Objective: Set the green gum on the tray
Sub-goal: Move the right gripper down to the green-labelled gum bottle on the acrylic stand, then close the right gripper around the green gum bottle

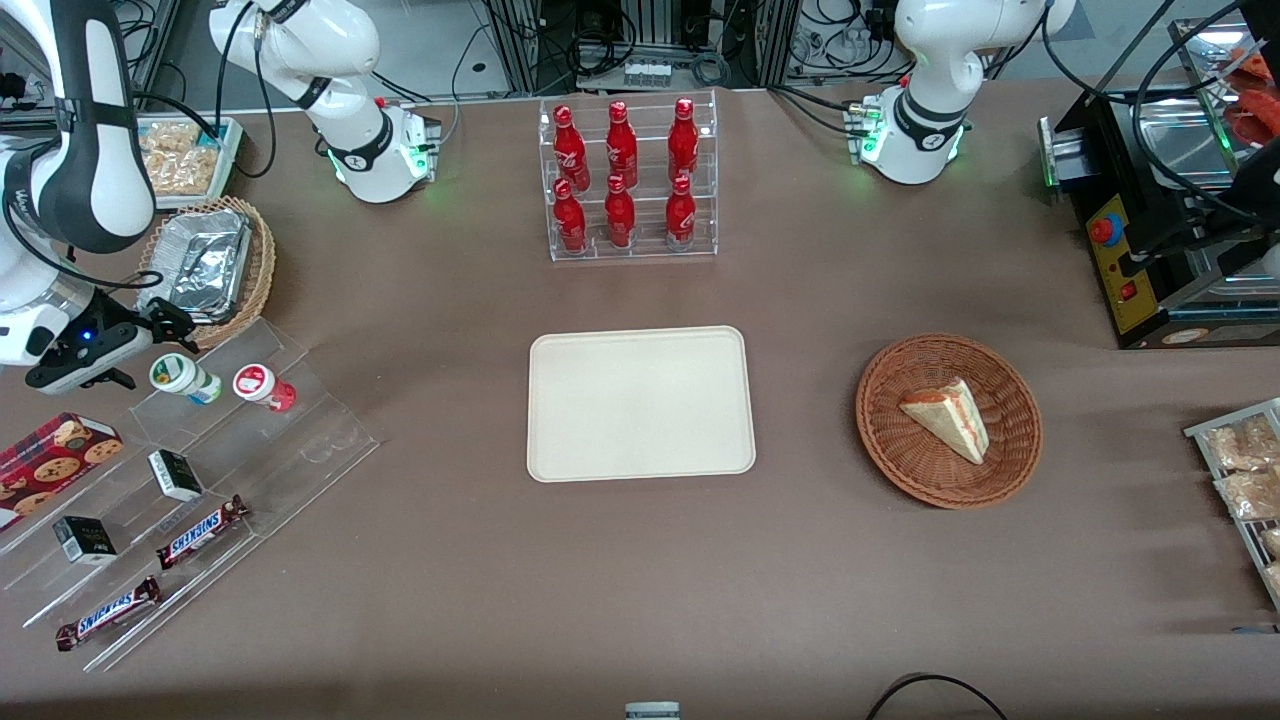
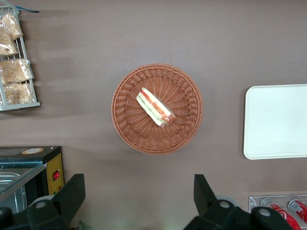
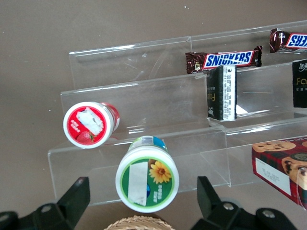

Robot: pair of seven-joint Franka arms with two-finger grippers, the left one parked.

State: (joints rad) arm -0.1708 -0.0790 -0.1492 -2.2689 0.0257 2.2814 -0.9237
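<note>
Next, my gripper grips the green gum bottle by its sides to set it on the tray [image 1: 641, 404].
The green gum [image 1: 183, 378] is a small bottle with a white lid and green label, standing on the top step of a clear acrylic stand [image 1: 200, 480], beside a red-lidded gum bottle [image 1: 262, 386]. In the right wrist view the green gum [image 3: 147, 179] sits between my open fingers, with the red-lidded bottle [image 3: 89, 124] close by. My gripper [image 1: 150, 335] hovers open just above the green gum, not touching it. The cream tray [image 1: 640, 403] lies bare at the table's middle, well away toward the parked arm's end.
On the stand: Snickers bars [image 1: 200, 531], small black boxes [image 1: 175, 474], a cookie box [image 1: 55, 457]. A wicker basket with a foil tray [image 1: 207, 262] stands close by the gripper. A rack of red bottles [image 1: 625, 180] and a sandwich basket [image 1: 948, 420] lie further off.
</note>
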